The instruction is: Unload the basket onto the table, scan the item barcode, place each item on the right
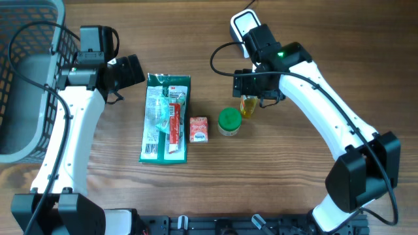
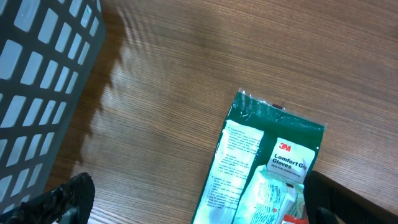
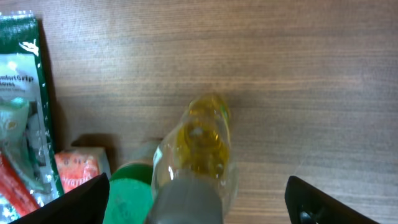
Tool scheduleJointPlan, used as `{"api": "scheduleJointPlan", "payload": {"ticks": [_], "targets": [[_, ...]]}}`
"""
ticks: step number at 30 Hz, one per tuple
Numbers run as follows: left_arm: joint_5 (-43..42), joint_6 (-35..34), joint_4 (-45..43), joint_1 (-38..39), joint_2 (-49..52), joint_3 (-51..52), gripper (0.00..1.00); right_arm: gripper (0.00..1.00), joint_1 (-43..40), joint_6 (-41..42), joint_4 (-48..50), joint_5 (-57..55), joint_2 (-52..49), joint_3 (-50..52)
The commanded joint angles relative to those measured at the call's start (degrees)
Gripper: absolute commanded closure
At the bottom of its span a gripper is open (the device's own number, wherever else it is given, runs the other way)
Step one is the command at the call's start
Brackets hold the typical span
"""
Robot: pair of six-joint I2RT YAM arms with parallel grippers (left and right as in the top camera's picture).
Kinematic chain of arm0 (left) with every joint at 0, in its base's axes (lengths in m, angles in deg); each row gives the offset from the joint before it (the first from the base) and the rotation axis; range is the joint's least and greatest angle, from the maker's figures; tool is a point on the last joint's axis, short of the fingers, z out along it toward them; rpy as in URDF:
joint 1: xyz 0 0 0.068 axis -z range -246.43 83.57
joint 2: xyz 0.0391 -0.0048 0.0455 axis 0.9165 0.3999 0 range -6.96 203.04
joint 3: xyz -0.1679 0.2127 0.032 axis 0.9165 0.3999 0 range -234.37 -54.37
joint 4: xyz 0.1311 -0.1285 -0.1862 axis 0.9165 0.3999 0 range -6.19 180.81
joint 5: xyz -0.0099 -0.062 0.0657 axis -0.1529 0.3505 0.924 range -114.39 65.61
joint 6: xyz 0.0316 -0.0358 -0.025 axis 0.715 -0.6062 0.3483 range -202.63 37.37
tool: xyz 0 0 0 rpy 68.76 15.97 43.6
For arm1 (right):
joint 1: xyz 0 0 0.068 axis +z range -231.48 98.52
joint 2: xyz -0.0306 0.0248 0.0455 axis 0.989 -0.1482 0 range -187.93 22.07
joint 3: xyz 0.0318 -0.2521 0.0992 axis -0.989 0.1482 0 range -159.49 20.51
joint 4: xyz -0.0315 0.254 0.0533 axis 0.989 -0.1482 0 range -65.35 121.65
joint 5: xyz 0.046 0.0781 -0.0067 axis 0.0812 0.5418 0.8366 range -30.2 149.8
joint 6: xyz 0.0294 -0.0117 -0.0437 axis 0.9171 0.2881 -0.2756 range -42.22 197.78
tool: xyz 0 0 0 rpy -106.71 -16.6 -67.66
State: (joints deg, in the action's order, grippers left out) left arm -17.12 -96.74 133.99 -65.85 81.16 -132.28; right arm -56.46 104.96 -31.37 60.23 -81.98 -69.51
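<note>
The bottle isn't ready to be gripped yet: the fingers of my right gripper are around the grey cap (image 3: 186,203), above the yellow body (image 3: 202,149). My right gripper should move lower before it closes.
A small clear bottle of yellow liquid (image 1: 247,104) with a grey cap sits on the table under my right gripper (image 1: 258,88). In the right wrist view the bottle (image 3: 200,140) shows cap-end on and blurred. My right gripper (image 3: 199,202) is open wide, with both fingers well apart from the bottle. The bottle stands upright. My left gripper (image 1: 130,68) hovers at the top left corner of a green glove package (image 1: 166,117). It (image 2: 199,205) is open, its right finger over the package (image 2: 267,155), and it holds nothing.
A green-lidded tub (image 1: 228,121) stands just left of the bottle, and a small orange box (image 1: 198,129) lies beside it. A grey basket (image 1: 26,78) fills the far left. A white and black device (image 1: 245,23) lies at the back edge.
</note>
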Motion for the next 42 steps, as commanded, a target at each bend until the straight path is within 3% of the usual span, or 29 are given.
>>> {"api": "scheduleJointPlan", "payload": {"ticks": [1,10,16,29,42], "targets": [[0.31,-0.50,0.02,-0.33,0.17,-0.31,0.00,0.08,0.02,0.33,-1.05,1.81,-0.66,-1.90],[0.31,-0.50,0.02,-0.33,0.17,-0.31,0.00,0.10,0.04,-0.96,-1.77,1.79,-6.43,-1.90],[0.31,-0.50,0.02,-0.33,0.17,-0.31,0.00,0.27,0.07,-1.70,-0.87,0.85,-7.61,-1.90],[0.31,-0.50,0.04,-0.33,0.17,-0.31,0.00,0.27,0.09,-3.45,-2.95,0.66,-7.43,-6.05],[0.31,-0.50,0.02,-0.33,0.17,-0.31,0.00,0.30,0.09,-3.19,-3.69,0.68,-7.50,-3.91]]}}
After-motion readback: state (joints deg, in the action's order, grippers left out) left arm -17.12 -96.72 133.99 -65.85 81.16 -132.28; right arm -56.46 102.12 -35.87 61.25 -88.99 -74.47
